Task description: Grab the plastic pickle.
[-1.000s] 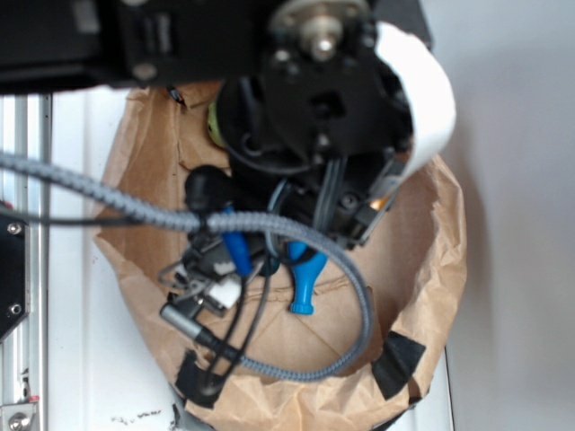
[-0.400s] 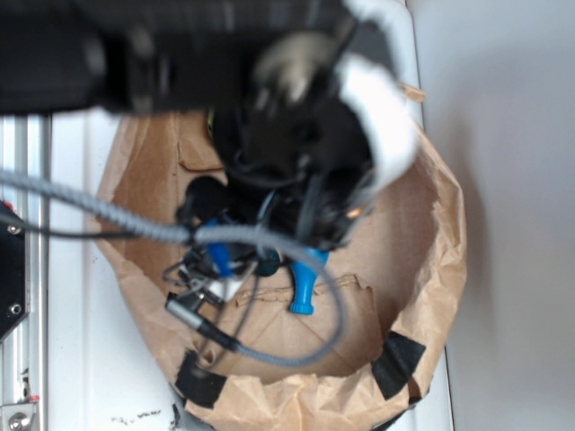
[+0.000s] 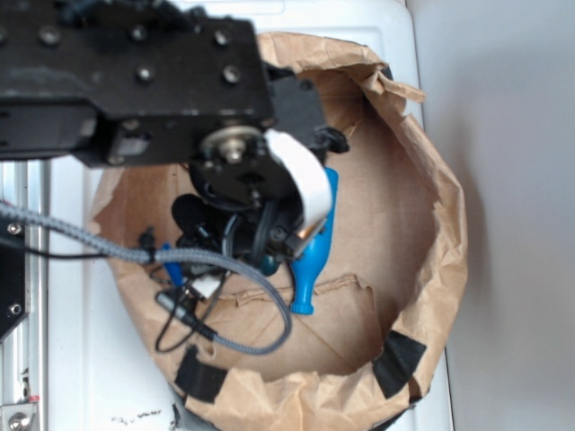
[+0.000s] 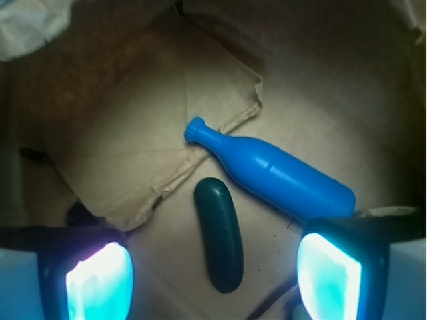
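I should next grab the plastic pickle with my gripper by the long sides of its rounded body point(image 4: 221, 240), so that I can pick it out.
The plastic pickle point(image 4: 219, 235) is a small dark green glossy oblong lying on the brown paper floor of the bag, its long axis running roughly away from me. A blue plastic bottle point(image 4: 270, 170) lies just beyond it to the right, and also shows in the exterior view point(image 3: 316, 247). My gripper point(image 4: 213, 280) is open above the pickle, with one glowing pad point(image 4: 99, 280) to its left and the other point(image 4: 328, 277) to its right. The pickle lies between them, untouched. In the exterior view the arm hides the pickle.
Everything lies inside a brown paper bag point(image 3: 431, 269) with high crumpled walls and black tape patches point(image 3: 395, 364). A folded paper flap point(image 4: 147, 160) lies left of the pickle. Cables point(image 3: 216, 296) hang from the arm into the bag. The bag sits on a white surface point(image 3: 81, 359).
The arm has moved left and toward the front in the exterior view, and more of the blue bottle shows to its right. The cables swung left with it.
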Robot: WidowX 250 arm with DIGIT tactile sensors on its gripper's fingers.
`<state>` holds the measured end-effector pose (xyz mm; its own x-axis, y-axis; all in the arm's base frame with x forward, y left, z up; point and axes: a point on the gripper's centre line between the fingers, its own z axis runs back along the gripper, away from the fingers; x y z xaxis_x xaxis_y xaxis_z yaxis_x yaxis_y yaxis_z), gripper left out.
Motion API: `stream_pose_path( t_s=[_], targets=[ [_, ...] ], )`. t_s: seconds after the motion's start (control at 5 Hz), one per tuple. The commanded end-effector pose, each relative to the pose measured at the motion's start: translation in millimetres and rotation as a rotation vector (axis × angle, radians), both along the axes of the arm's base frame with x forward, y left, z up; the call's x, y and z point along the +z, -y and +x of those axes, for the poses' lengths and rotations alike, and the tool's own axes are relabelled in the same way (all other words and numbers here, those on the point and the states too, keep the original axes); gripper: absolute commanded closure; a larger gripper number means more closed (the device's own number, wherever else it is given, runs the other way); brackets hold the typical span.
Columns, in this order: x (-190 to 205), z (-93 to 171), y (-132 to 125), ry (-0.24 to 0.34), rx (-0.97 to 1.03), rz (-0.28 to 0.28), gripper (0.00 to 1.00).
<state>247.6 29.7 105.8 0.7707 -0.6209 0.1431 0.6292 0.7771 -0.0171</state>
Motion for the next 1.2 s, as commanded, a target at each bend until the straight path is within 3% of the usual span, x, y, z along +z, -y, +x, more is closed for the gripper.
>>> stream_pose_path(
  t_s=[0.0, 0.6, 0.8, 1.0],
  targets=[
    [-24, 12, -2, 0.018, 0.042, -0.010, 0.00],
    [-65, 1, 7, 0.013, 0.101, 0.039, 0.00],
    [-68, 3, 7, 0.030, 0.133, 0.056, 1.00],
    [-68, 4, 5, 0.050, 0.142, 0.058, 1.00]
  ],
)
